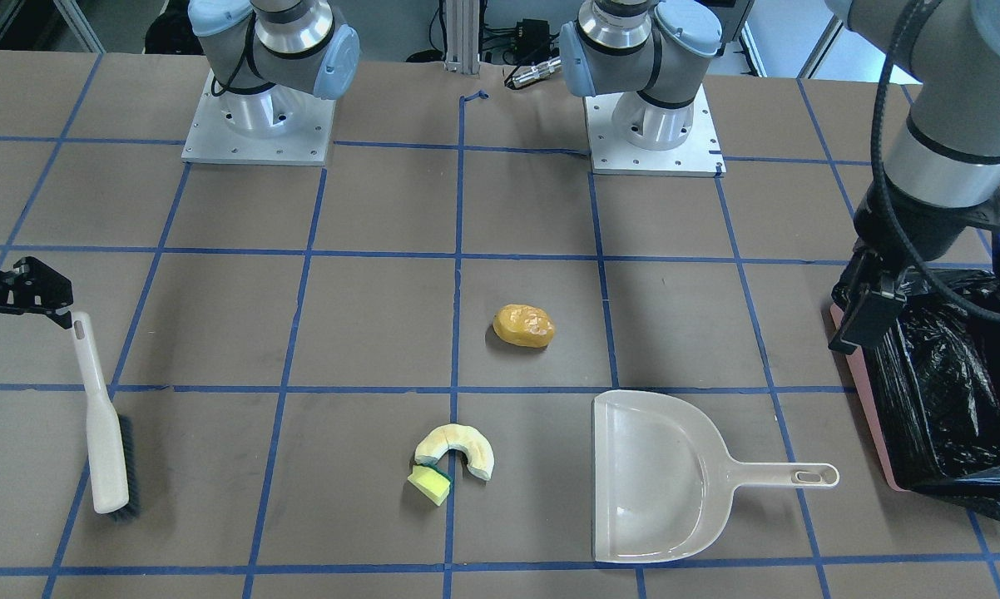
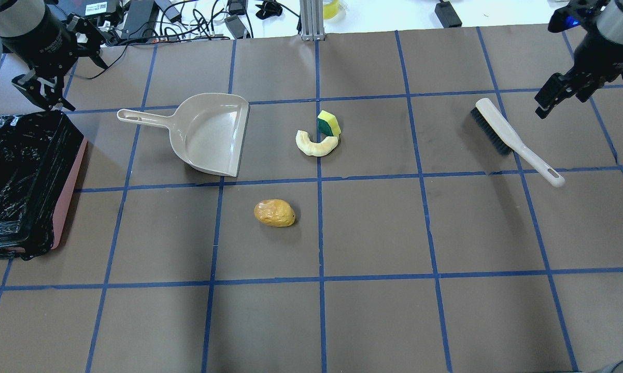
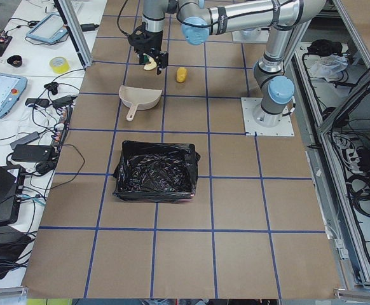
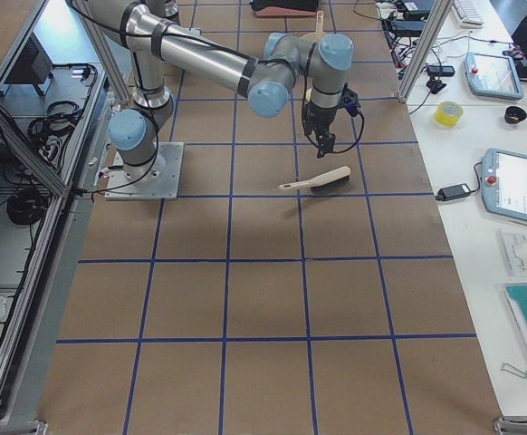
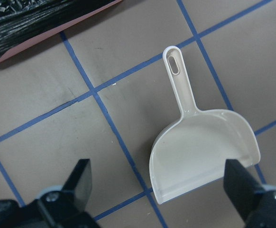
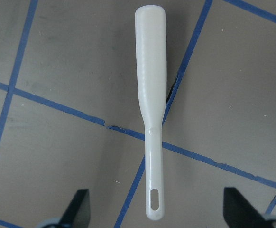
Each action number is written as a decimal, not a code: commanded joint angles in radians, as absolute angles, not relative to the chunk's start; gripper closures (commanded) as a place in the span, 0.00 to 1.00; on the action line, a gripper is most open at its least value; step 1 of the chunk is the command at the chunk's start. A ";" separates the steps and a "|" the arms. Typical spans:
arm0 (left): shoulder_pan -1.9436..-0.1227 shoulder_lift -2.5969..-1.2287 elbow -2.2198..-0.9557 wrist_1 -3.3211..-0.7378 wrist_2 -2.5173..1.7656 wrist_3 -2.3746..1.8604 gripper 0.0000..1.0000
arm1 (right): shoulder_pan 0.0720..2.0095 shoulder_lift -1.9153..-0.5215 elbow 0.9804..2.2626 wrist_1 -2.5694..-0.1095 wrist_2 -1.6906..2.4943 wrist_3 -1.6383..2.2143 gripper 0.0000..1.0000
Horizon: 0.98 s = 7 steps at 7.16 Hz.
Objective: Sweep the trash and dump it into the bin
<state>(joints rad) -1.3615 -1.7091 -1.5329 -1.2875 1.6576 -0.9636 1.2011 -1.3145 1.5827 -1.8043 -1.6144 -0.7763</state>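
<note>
The beige dustpan should be held by its handle (image 1: 784, 474) next with my left gripper, to catch the swept trash and tip the beige dustpan into the bin (image 1: 951, 389).
The trash lies mid-table: a golden-yellow oval lump (image 2: 274, 213), a pale cream crescent (image 2: 316, 145) and, touching it, a small yellow block with a green side (image 2: 328, 123). The pink bin (image 2: 70, 176) with its black bag stands at the table's left end. My left gripper (image 2: 42, 90) hangs open and empty beside the bin's far corner; its wrist view shows the beige dustpan (image 5: 202, 159) below. My right gripper (image 2: 552, 96) is open and empty above the beige brush (image 2: 508, 137); in its wrist view the brush handle (image 6: 150, 109) lies between the spread fingers.
The dustpan (image 2: 210, 134) lies flat left of the crescent, its mouth toward the trash and its handle toward the bin. The brush lies near the table's right end. Both arm bases (image 1: 257, 125) stand at the robot's edge of the table. Blue tape lines grid the brown surface.
</note>
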 commanded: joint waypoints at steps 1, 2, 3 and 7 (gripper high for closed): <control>-1.362 -1.817 -1.532 -1.160 1.657 -1.158 0.00 | 1.192 -1.234 1.638 -1.865 -1.664 -0.873 0.00; -1.362 -1.875 -1.532 -1.114 1.649 -1.220 0.00 | 1.193 -1.227 1.685 -1.885 -1.670 -0.876 0.00; -1.362 -1.934 -1.517 -1.082 1.652 -1.224 0.00 | 1.193 -1.227 1.757 -1.996 -1.690 -0.897 0.01; -1.364 -2.121 -1.451 -1.072 1.654 -1.318 0.00 | 1.192 -1.230 1.807 -2.043 -1.761 -0.907 0.35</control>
<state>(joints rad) -1.3634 -2.0764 -1.4549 -1.0731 1.6519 -1.3034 1.1924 -1.2300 1.8039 -2.0394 -1.7265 -0.9071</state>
